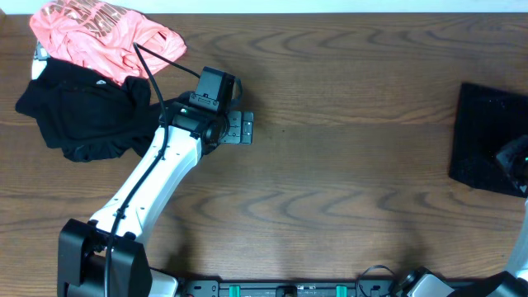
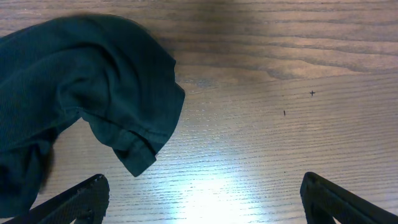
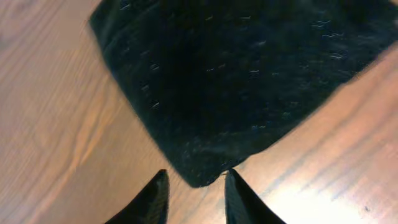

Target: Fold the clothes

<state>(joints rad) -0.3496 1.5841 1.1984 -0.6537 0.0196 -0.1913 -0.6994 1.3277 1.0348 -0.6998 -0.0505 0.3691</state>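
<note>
The right gripper presses its closed fingertips on the folded black cloth [image 1: 487,136] next and slides it over the table. The cloth lies at an angle and needs to be straightened for neat folding.
A crumpled black garment [image 1: 82,111] lies at the far left, with a pink garment [image 1: 103,33] bunched on its far side. My left gripper [image 1: 239,128] is just right of the black garment, wide open and empty. In the left wrist view the fingers [image 2: 202,199] spread over bare wood, and the garment's hem [image 2: 93,93] hangs at upper left. A folded black cloth [image 1: 487,136] lies at the right edge. My right gripper [image 3: 196,193] is open, and a corner of that cloth [image 3: 236,81] lies between its fingertips.
The wooden table [image 1: 346,190] spans the view. The left arm [image 1: 157,186] runs from the front-left base towards the garments. The right arm's base shows at the front right [image 1: 516,264].
</note>
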